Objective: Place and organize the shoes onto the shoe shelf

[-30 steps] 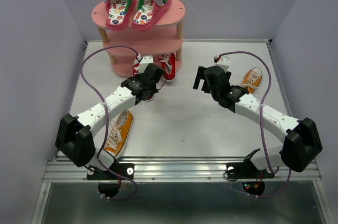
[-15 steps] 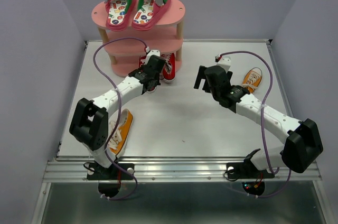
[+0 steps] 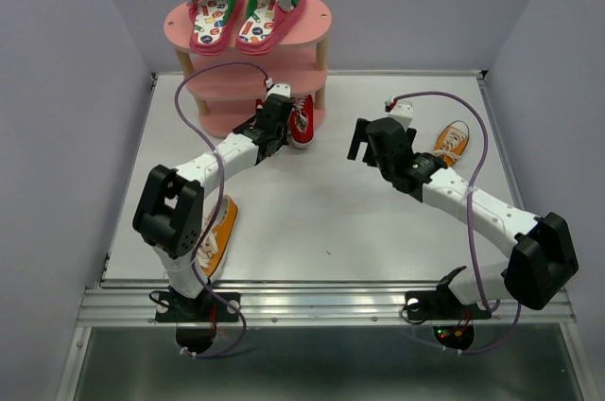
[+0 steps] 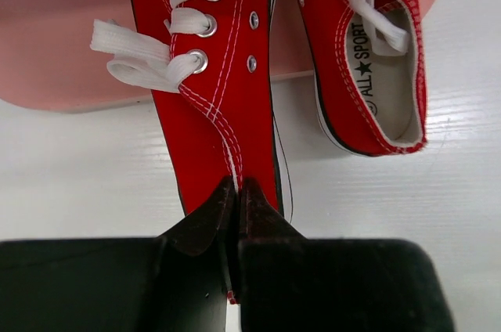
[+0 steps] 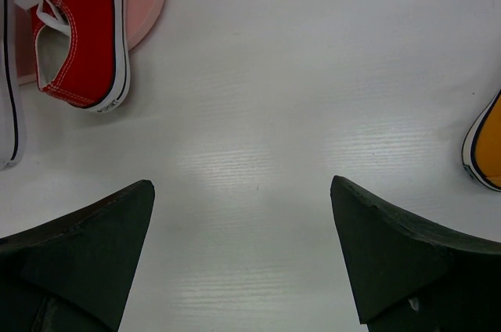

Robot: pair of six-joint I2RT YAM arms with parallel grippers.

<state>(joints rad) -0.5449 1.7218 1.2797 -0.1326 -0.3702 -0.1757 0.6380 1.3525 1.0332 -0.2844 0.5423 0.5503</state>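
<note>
The red sneaker's heel sticks out over the table farther than the other red sneaker's. From here, my left gripper should keep hold of the sneaker and move it about 8 cm outward and about 3 cm down first, then let go.
The pink three-tier shoe shelf (image 3: 317,18) stands at the back with the pink flip-flops (image 3: 244,13) on its top board. My left gripper (image 3: 277,115) is shut on the heel of a red sneaker (image 4: 219,73). The sneaker's toe reaches over the bottom board (image 4: 55,66), and its heel hangs over the table. The other red sneaker (image 3: 302,120) lies beside it, half on that board. One orange sneaker (image 3: 215,236) lies by the left arm and another (image 3: 452,142) at the right. My right gripper (image 3: 362,140) is open and empty over bare table.
The grey enclosure walls close in the white table at the left, right and back. In the right wrist view the red sneaker (image 5: 78,27) lies far left and the orange sneaker's heel (image 5: 487,148) at the right edge. Purple cables loop over both arms.
My left arm has stretched toward the shelf, carrying the red sneaker down over the bottom board. The right arm has not moved.
</note>
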